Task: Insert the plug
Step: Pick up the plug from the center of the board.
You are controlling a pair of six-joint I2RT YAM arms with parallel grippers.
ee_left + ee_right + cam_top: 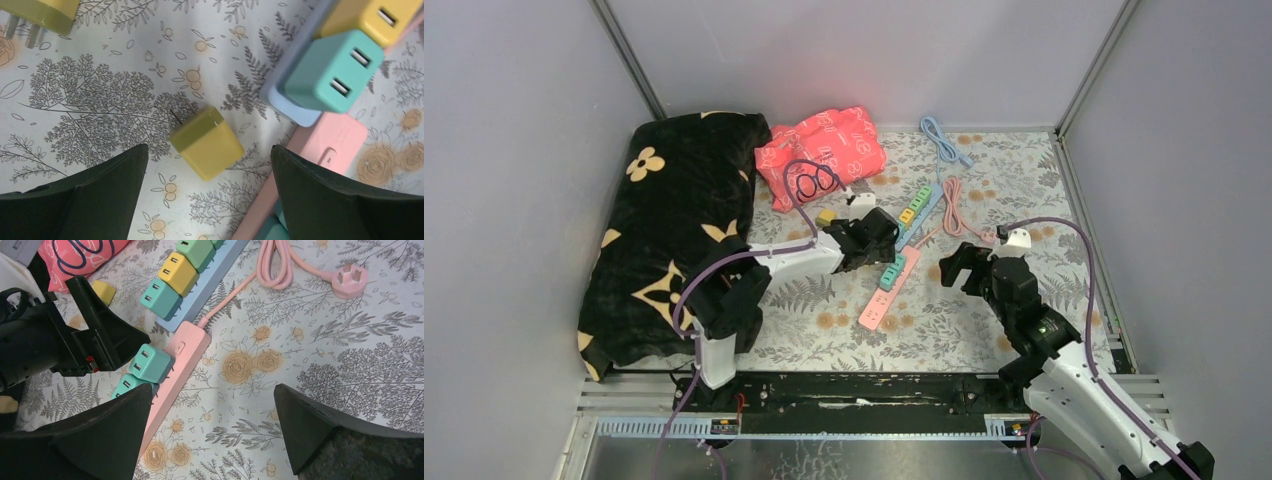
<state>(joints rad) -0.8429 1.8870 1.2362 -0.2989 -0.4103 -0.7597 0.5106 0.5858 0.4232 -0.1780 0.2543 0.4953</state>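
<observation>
The plug cube lies crooked, one finger above the pink strip, so it is too early to close. My left gripper lines up first, then closes on the cube.
An olive-yellow plug cube lies on the flowered cloth, loose, just left of the pink power strip. My left gripper hangs open right above it, one finger on each side, touching nothing. In the right wrist view the pink strip carries two teal adapters. My right gripper is open over bare cloth to the right of the strip. From above, the left gripper sits at the strip's far end and the right gripper beside it.
A blue power strip with teal, yellow and green adapters lies behind the pink one. A second yellow plug lies with its prongs showing. A pink cable, a blue cable, a red bag and a black pillow lie around.
</observation>
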